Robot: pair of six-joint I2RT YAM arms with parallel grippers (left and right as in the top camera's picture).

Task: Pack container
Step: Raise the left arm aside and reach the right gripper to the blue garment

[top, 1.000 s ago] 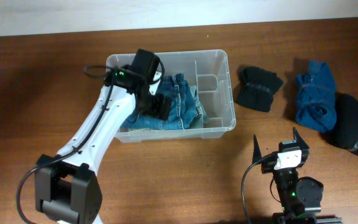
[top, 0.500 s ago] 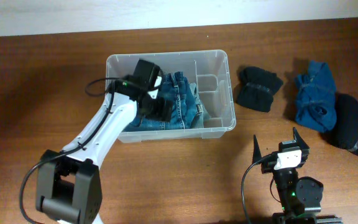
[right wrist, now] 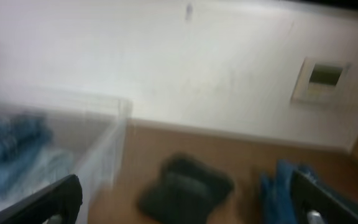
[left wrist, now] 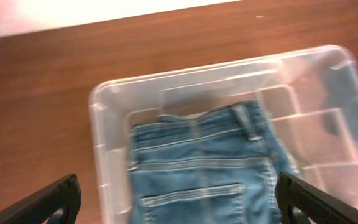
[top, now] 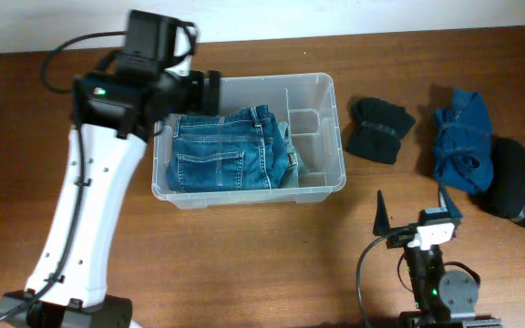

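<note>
The right gripper takes the blue cloth bundle by its banded middle (top: pixel 463 137) next, to pack the clear plastic bin (top: pixel 310 137).
The container (top: pixel 337 137) is a clear plastic bin in the middle of the table. Folded blue jeans (top: pixel 231 150) lie flat in its left part. My left gripper (top: pixel 210 91) is raised above the bin's back left corner, open and empty. In the left wrist view its fingers (left wrist: pixel 179 205) are spread wide above the jeans (left wrist: pixel 204 168) and the bin's rim (left wrist: pixel 98 124). My right gripper (top: pixel 414 211) is open and empty near the front edge, right of the bin. Its wrist view (right wrist: pixel 185 205) is blurred.
A folded black garment (top: pixel 381 129) lies right of the bin, also showing in the right wrist view (right wrist: pixel 185 183). A crumpled blue garment (top: pixel 463 137) and another black garment (top: pixel 518 182) lie further right. The bin's right part holds moulded dividers (top: pixel 306 123).
My left gripper has lifted out of the bin and moved up and back to the left, leaving the jeans inside. The right gripper has shifted slightly.
</note>
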